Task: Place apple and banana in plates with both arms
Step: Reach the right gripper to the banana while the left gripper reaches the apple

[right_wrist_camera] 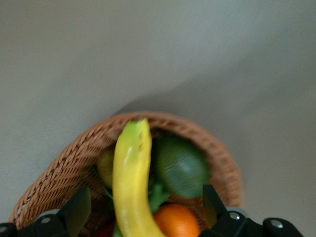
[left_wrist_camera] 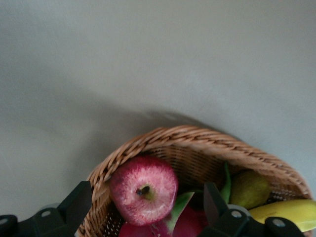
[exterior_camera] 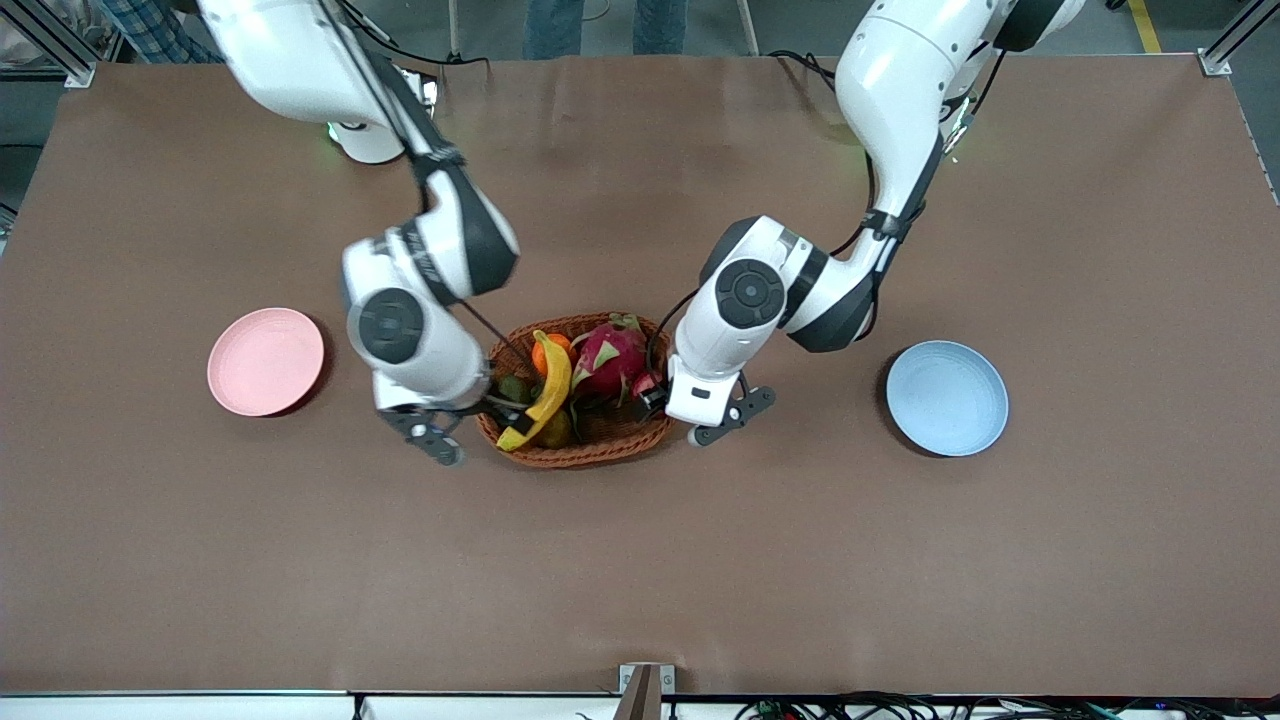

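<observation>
My right gripper's fingers are above the banana's middle (right_wrist_camera: 132, 197), with the orange (right_wrist_camera: 177, 220) showing in the gap between them, so it moves lower before it closes on the banana.
The dark red apple (exterior_camera: 645, 381) (left_wrist_camera: 143, 190) lies in the wicker basket (exterior_camera: 585, 459) at the end toward the left arm. My left gripper (exterior_camera: 651, 396) (left_wrist_camera: 145, 203) is open low over it, one finger on each side, and does not grip it. The yellow banana (exterior_camera: 549, 388) (right_wrist_camera: 131, 182) lies across the other fruit at the basket's end toward the right arm. My right gripper (exterior_camera: 510, 404) (right_wrist_camera: 145, 208) is open and straddles it. The pink plate (exterior_camera: 265, 361) sits toward the right arm's end of the table. The blue plate (exterior_camera: 947, 397) sits toward the left arm's end.
The basket also holds a magenta dragon fruit (exterior_camera: 610, 358), an orange (exterior_camera: 551, 350) (right_wrist_camera: 178, 220), a green fruit (right_wrist_camera: 181, 166) and a pear (left_wrist_camera: 250, 188). Both plates hold nothing. Brown table surface stretches wide between the basket and the front camera.
</observation>
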`<state>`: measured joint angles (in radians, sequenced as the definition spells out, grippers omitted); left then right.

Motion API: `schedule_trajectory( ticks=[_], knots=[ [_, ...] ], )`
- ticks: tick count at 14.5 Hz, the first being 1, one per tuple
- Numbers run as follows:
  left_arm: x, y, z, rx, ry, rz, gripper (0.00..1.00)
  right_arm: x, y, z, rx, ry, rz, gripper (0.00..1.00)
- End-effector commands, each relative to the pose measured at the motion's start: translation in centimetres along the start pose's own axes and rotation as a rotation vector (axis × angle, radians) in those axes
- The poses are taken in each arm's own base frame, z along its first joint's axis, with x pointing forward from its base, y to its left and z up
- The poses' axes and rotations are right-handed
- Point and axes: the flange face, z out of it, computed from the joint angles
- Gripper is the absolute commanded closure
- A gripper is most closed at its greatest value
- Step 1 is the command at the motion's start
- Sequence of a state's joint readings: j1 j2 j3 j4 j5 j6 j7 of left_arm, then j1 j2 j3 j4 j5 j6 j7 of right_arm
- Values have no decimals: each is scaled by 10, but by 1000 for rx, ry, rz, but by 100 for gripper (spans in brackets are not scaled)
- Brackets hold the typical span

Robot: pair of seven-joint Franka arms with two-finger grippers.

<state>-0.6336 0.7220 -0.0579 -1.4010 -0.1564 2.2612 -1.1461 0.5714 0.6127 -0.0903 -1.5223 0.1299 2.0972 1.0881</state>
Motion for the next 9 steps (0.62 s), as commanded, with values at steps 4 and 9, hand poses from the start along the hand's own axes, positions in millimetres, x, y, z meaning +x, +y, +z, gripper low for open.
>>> schedule_trajectory(
  ticks=[4, 9],
  knots=[
    [-20, 6, 26, 20, -13, 6, 0, -7, -20, 38, -39, 1, 91, 4],
    [-21, 2, 45, 45, -21, 5, 0, 1, -16, 47, -54, -2, 82, 44]
  ],
)
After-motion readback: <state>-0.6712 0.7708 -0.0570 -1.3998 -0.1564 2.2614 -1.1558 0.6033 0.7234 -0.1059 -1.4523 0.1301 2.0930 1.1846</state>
